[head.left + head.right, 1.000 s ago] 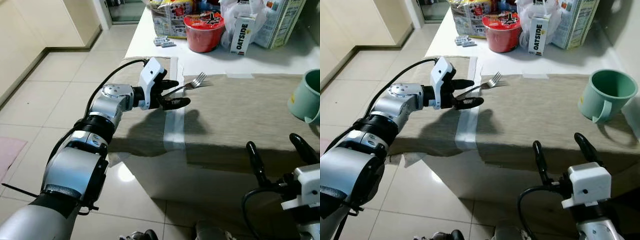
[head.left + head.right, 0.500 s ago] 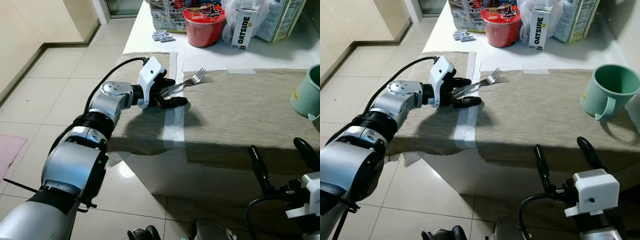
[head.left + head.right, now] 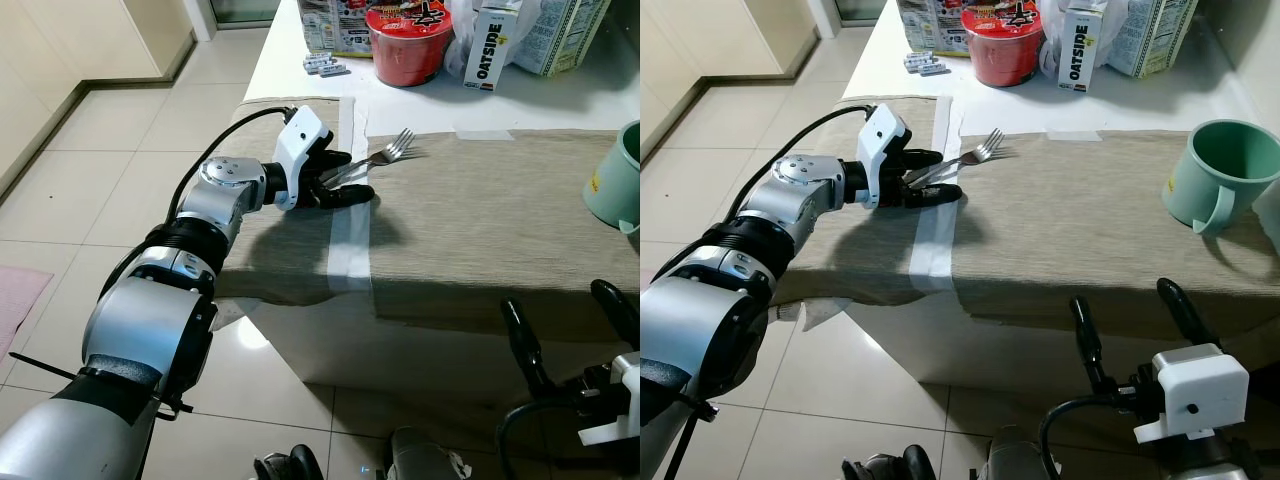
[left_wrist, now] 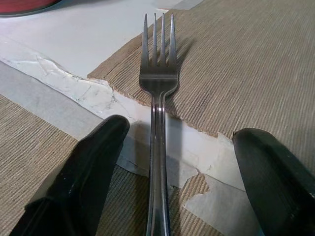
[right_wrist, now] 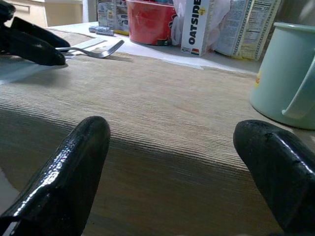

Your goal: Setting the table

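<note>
The fork's pointed teeth are at its far end, so the left gripper should next grab the fork by its slim handle to set the table.
A silver fork lies on the tan placemat, tines pointing to the table's far side. Its handle runs back between the two fingers of my left gripper, which stands open just above the cloth at the table's left part. In the left wrist view the fork runs down the middle with a black finger well off on each side, neither touching it. My right gripper hangs open just in front of the table's near edge. A green mug stands at the far right of the placemat.
A red noodle cup, an Oatside carton and other packages crowd the white table's back. A strip of pale tape crosses the cloth under the left gripper. Tiled floor lies to the left.
The camera has shifted, so the table sits higher in the picture. My left gripper has sunk a little closer to the cloth, the fork still between its fingers. The right gripper stays low and open.
</note>
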